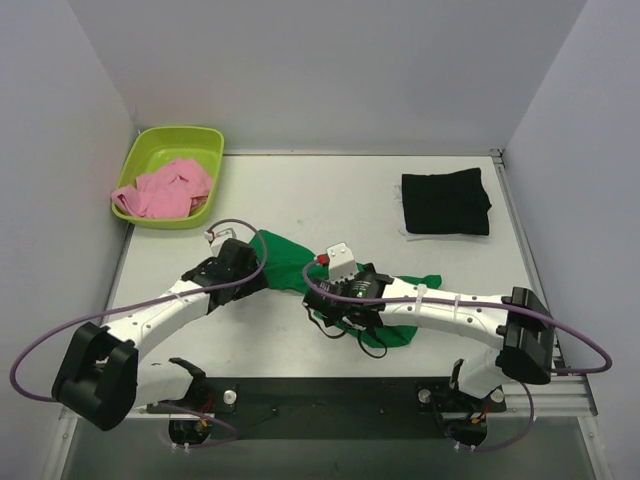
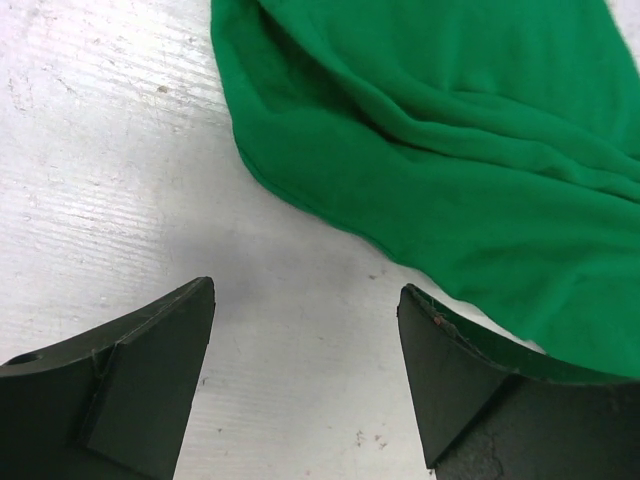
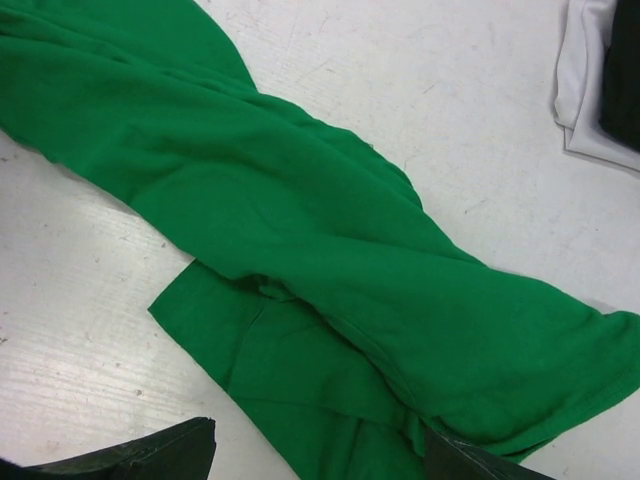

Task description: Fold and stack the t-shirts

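Observation:
My left gripper grabs the bright green t-shirt's edge near its tub-side end next, to spread the t-shirt for folding with both grippers.
The bright green t-shirt (image 1: 288, 262) lies crumpled in a long diagonal strip on the table's middle, between both arms. My left gripper (image 1: 252, 264) hangs open just at the shirt's left end; in the left wrist view only bare table shows between its fingers (image 2: 150, 380), with the green cloth (image 2: 450, 150) just ahead and at the right finger. My right gripper (image 1: 347, 318) stands open over the shirt's lower part, gripping nothing, with green cloth (image 3: 350, 270) lying between its jaws. The black t-shirt (image 1: 446, 202) lies folded at the back right. The pink t-shirt (image 1: 165, 188) sits bunched in the tub.
A lime-green plastic tub (image 1: 180, 133) stands at the table's back left corner. A white edge (image 3: 580, 90) shows under the black shirt (image 3: 625, 70). Grey walls close in the back and both sides.

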`<state>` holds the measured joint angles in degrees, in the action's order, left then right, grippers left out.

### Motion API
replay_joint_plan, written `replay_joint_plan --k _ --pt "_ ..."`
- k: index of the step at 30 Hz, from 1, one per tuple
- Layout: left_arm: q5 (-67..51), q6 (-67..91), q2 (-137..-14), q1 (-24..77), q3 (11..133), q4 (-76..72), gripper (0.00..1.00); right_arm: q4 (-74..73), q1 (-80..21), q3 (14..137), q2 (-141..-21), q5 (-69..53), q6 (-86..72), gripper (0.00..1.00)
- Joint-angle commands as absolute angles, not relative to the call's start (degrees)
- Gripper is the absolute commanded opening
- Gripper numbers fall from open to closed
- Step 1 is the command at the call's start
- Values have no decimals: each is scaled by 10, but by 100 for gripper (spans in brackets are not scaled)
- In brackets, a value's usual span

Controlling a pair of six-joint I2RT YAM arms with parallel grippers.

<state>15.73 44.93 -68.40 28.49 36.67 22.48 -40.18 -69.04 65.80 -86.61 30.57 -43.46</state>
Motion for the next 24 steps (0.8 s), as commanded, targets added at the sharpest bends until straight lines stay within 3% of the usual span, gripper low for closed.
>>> replay_joint_plan --k 1,18,19,21,22,24 --pt "185 485 -726 278 369 170 83 -401 -698 630 -832 310 -443 83" --pt "185 512 -878 241 409 78 82 -380 -706 537 -763 306 -466 83" --pt "185 513 -888 241 410 77 75 -378 -706 535 -765 306 -467 83" --pt "180 514 -896 239 411 69 49 -374 -706 530 -765 303 -469 83" --pt "179 516 -905 237 412 69 31 -372 -708 528 -766 302 -470 82" --pt "182 517 -911 237 413 68 20 -367 -707 526 -766 299 -471 83"
